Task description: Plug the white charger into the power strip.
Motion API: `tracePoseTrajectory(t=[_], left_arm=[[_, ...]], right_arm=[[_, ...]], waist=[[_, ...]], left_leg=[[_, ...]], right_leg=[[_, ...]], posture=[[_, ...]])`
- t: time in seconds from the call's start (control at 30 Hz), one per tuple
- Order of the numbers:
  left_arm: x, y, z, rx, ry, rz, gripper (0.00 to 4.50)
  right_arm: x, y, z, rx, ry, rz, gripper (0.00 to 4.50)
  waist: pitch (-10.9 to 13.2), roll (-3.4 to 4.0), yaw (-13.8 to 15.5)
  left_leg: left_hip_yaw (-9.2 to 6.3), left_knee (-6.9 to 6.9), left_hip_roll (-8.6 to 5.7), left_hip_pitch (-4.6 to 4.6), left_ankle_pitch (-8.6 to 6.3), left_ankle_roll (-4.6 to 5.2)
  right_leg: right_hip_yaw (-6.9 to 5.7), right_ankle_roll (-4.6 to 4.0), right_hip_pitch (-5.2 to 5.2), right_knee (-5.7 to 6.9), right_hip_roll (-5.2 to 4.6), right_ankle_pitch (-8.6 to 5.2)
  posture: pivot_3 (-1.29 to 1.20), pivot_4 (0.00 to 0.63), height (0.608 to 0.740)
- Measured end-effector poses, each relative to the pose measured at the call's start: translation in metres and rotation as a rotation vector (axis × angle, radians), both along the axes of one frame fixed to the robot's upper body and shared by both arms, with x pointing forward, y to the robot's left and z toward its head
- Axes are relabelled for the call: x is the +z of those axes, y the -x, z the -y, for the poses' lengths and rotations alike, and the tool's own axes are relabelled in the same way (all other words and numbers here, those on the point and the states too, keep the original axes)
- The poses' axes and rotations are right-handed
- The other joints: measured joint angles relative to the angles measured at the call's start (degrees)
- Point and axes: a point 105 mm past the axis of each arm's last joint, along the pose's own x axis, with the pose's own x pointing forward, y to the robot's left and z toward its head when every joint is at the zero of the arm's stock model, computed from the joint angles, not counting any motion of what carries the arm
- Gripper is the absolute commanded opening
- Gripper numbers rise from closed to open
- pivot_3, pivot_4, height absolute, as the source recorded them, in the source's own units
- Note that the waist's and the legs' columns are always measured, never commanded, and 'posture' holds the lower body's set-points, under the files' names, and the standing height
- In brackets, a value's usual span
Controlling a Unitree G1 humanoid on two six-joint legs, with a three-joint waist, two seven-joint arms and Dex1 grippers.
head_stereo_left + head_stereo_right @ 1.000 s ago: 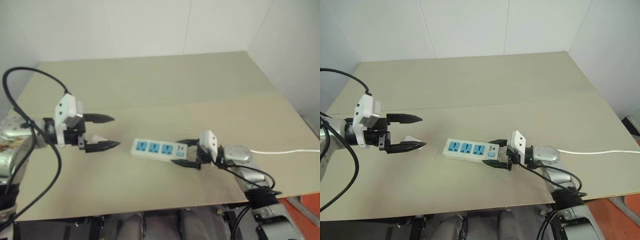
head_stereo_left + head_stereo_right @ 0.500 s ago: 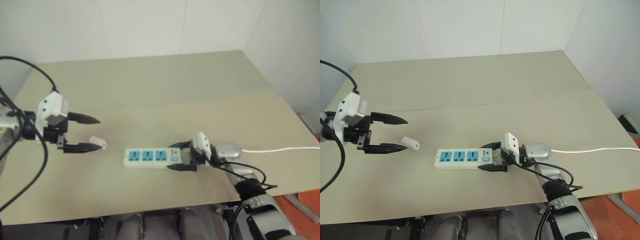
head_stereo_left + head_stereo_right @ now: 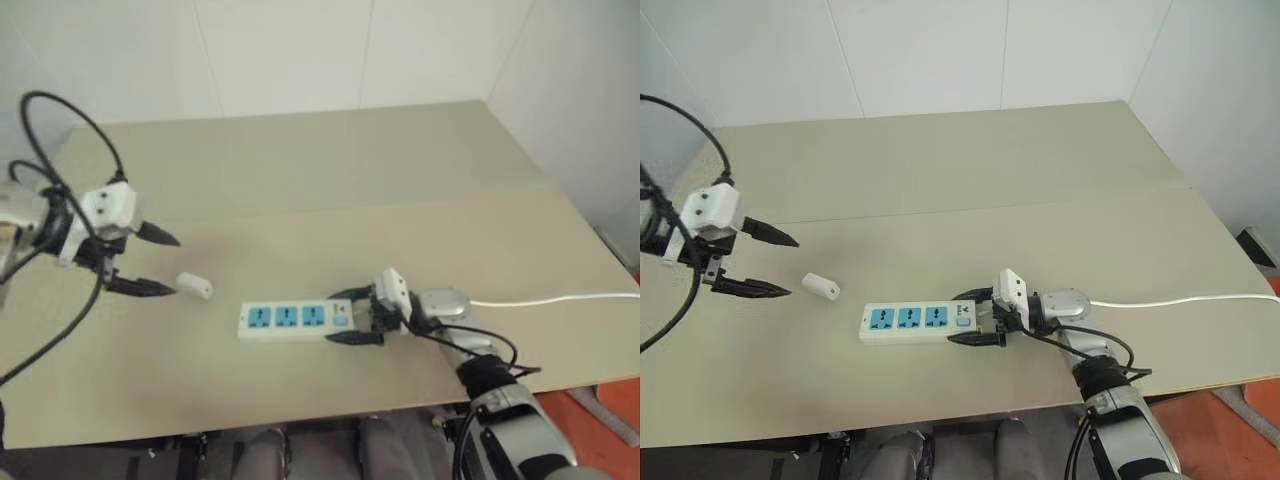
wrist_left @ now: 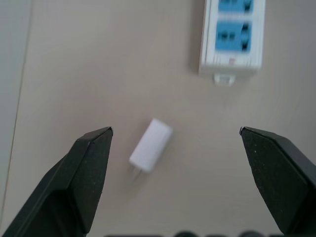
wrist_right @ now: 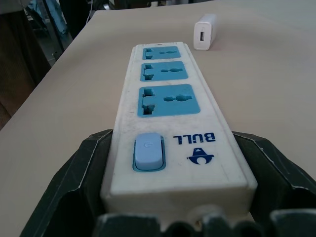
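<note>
I need to grab the white charger next with my left gripper by the flat long sides of its body [image 3: 195,286] to plug it in, because thin prongs stick out of one end.
The white charger [image 3: 194,286] lies flat on the tan table [image 3: 330,180], its prongs pointing toward my left gripper [image 3: 172,266]. That gripper hovers just left of it, open and empty, and the charger [image 4: 150,144] sits between its spread fingertips in the left wrist view. The power strip [image 3: 285,320] lies right of the charger with its three blue sockets facing up. My right gripper [image 3: 335,317] is shut on the strip's switch end [image 5: 148,150], one finger against each long side. A small gap separates the charger [image 5: 205,24] from the strip's far end.
The strip's white cord [image 3: 560,298] runs right along the table and off its right edge. Black cables loop from both arms. White walls stand behind the table, and its front edge lies close below the strip.
My left gripper has drawn back to the left and tipped downward, leaving the charger lying apart from its fingertips. The right gripper has slid the power strip slightly left, toward the charger.
</note>
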Motion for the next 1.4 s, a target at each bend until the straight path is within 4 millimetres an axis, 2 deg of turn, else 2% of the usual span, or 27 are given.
tracePoseTrajectory(t=[0.07, 0.2, 0.3, 0.4, 0.5, 0.8, 1.0, 1.2, 1.4], left_arm=[[0.004, -0.009, -0.003, -0.05, -0.128, 0.034, 4.5], [0.013, -0.026, 0.004, -0.166, -0.289, 0.087, 4.5], [-0.001, -0.034, 0.009, -0.262, -0.405, 0.057, 4.5], [-0.025, -0.037, 0.011, -0.325, -0.459, -0.017, 4.5], [-0.031, -0.037, 0.01, -0.352, -0.485, -0.039, 4.5], [-0.031, -0.038, 0.014, -0.399, -0.517, -0.028, 4.5], [-0.053, -0.034, 0.022, -0.457, -0.531, -0.06, 4.5], [-0.066, -0.031, 0.031, -0.497, -0.537, -0.053, 4.5], [-0.083, -0.035, 0.041, -0.515, -0.56, -0.023, 4.5]], right_arm=[[0.0, 0.0, 0.0, 0.001, 0.0, 0.001, 3.41], [0.0, 0.0, 0.0, 0.001, 0.001, 0.001, 3.41], [0.0, 0.0, -0.001, 0.003, 0.0, 0.001, 3.41], [0.001, 0.0, -0.002, 0.001, 0.0, 0.0, 3.41], [0.002, 0.0, -0.002, -0.001, -0.002, 0.007, 3.41], [0.001, 0.0, -0.001, -0.02, -0.004, 0.001, 3.41], [0.001, 0.001, -0.002, -0.027, -0.006, 0.0, 3.41], [0.001, 0.0, -0.002, -0.031, -0.007, -0.001, 3.41], [0.001, 0.0, -0.003, -0.038, -0.011, -0.003, 3.41]], waist=[[0.01, -0.04, 0.07], [0.0, -0.06, 0.05], [0.0, -0.06, -0.11], [0.0, -0.07, -0.16], [0.0, -0.08, -0.27], [0.0, -0.08, -0.21], [0.0, -0.08, -0.17], [0.0, -0.07, -0.11], [0.0, -0.08, -0.11]], left_leg=[[0.0, 0.02, 0.01, -0.02, 0.01, -0.01], [-0.01, 0.08, -0.01, -0.05, 0.0, 0.0], [0.0, 0.09, -0.01, -0.07, 0.01, 0.0], [-0.01, 0.17, -0.01, -0.22, 0.01, 0.0], [-0.08, 0.48, 0.0, -0.78, 0.01, 0.0], [-0.08, 0.83, -0.04, -0.84, -0.01, 0.04], [-0.09, 0.92, -0.05, -0.83, -0.01, 0.04], [-0.1, 0.93, -0.05, -0.82, -0.01, 0.04], [-0.1, 0.95, -0.05, -0.82, -0.01, 0.04]], right_leg=[[-0.01, 0.0, -0.01, -0.01, 0.02, 0.0], [-0.01, 0.01, -0.02, 0.09, 0.01, 0.0], [0.0, 0.01, -0.08, 0.13, 0.02, 0.0], [0.01, 0.01, -0.31, 0.35, 0.02, 0.0], [-0.01, 0.01, -0.83, 0.46, 0.03, 0.0], [-0.02, 0.01, -0.76, 0.46, 0.03, 0.0], [-0.02, 0.01, -0.74, 0.54, 0.03, 0.0], [-0.01, 0.01, -0.73, 0.56, 0.03, 0.0], [-0.01, 0.01, -0.75, 0.61, 0.03, 0.0]], posture=[[0.0, 0.15, 0.74], [0.0, 0.15, 0.74], [0.0, 0.15, 0.74], [0.0, 0.15, 0.74], [0.0, 0.15, 0.74], [0.0, 0.15, 0.74], [0.0, 0.15, 0.74], [0.0, 0.15, 0.74], [0.0, 0.15, 0.74]])
